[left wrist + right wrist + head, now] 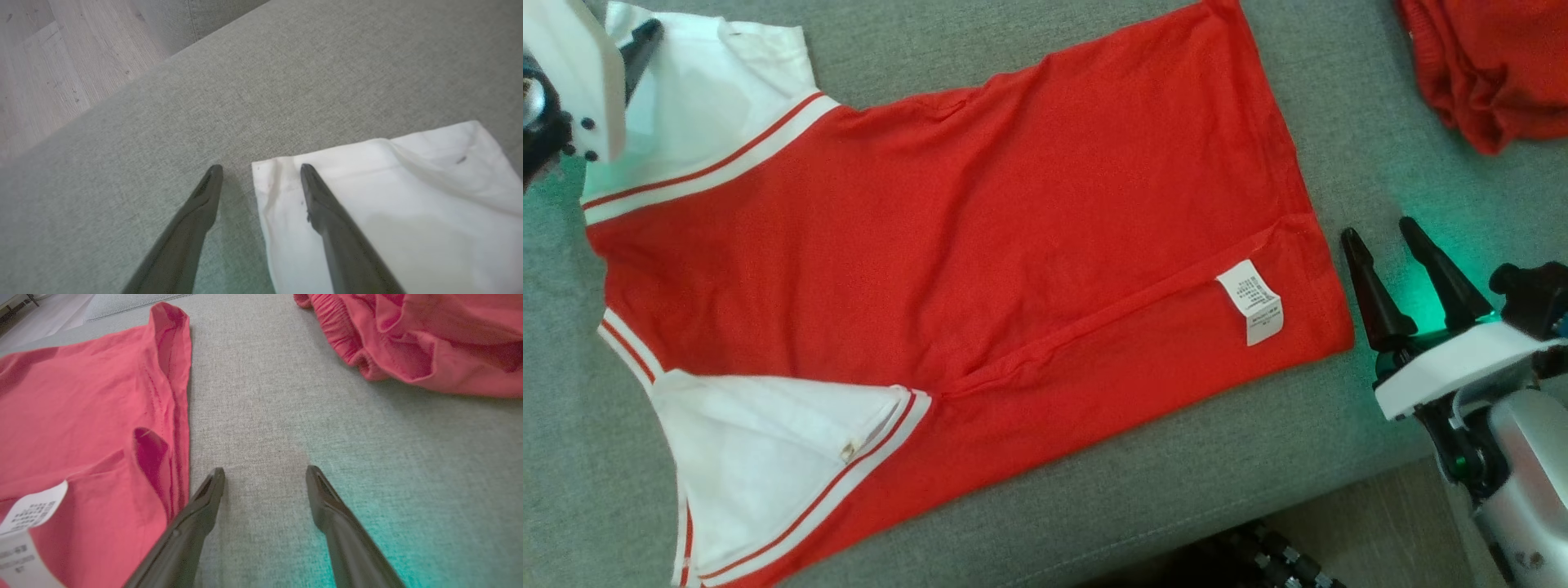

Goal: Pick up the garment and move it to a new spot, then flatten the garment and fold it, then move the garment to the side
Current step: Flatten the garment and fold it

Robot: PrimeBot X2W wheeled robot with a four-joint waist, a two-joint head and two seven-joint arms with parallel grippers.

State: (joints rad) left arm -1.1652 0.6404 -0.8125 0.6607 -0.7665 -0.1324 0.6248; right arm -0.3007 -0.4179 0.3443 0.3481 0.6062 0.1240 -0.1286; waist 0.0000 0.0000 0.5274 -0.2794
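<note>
My left gripper grabs the upper white sleeve by its cuff corner [618, 14] next, to fold the upper side of the red shirt [964, 245] in toward the middle.
A red shirt [964, 245] with white sleeves and striped trim lies spread on the grey cushion, its near side folded over so a white care label [1251, 300] shows. My right gripper [1380, 237] stands open just right of the shirt's hem [179, 416], nothing between its fingers. My left gripper [261, 167] is open over the corner of the upper white sleeve [388, 192]; one finger lies over the cloth, the other over bare cushion. In the head view the left wrist [572, 90] covers part of that sleeve [703, 98].
A second, crumpled red garment [1494, 65] lies at the far right [429, 339]. The grey cushion [1380, 122] ends at a front edge near the bottom, with wood floor [49, 61] beyond and dark robot parts [1258, 555] below.
</note>
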